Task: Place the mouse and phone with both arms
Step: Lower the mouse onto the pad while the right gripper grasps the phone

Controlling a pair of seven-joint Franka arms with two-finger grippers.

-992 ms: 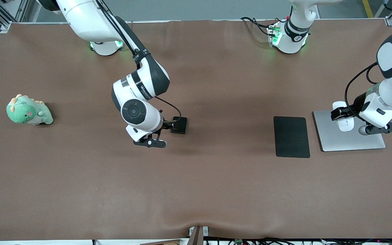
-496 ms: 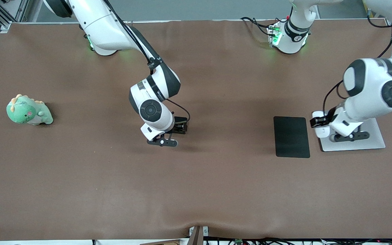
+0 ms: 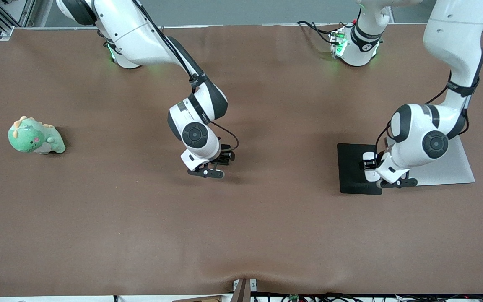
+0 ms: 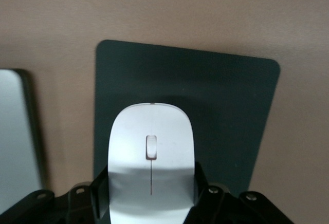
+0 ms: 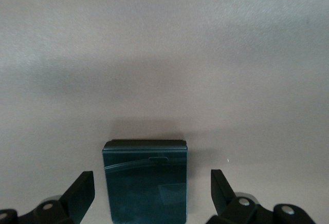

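The black phone's side edges are still below my right gripper's fingers in the right wrist view, so my right gripper should lower its fingers before it closes on the black phone.
The white mouse is gripped at its sides by my left gripper, which holds it over the black mouse pad. In the front view the left gripper and mouse are over the pad's edge that lies toward the left arm's end. The black phone lies flat on the brown table. My right gripper is open, one finger on each side of the phone, with gaps. In the front view the right gripper hides most of the phone.
A closed silver laptop lies beside the mouse pad toward the left arm's end; its edge shows in the left wrist view. A green dinosaur plush sits toward the right arm's end of the table.
My left gripper carried the mouse off the silver laptop and over the mouse pad. My right gripper came down over the phone, which now sits between its open fingers.
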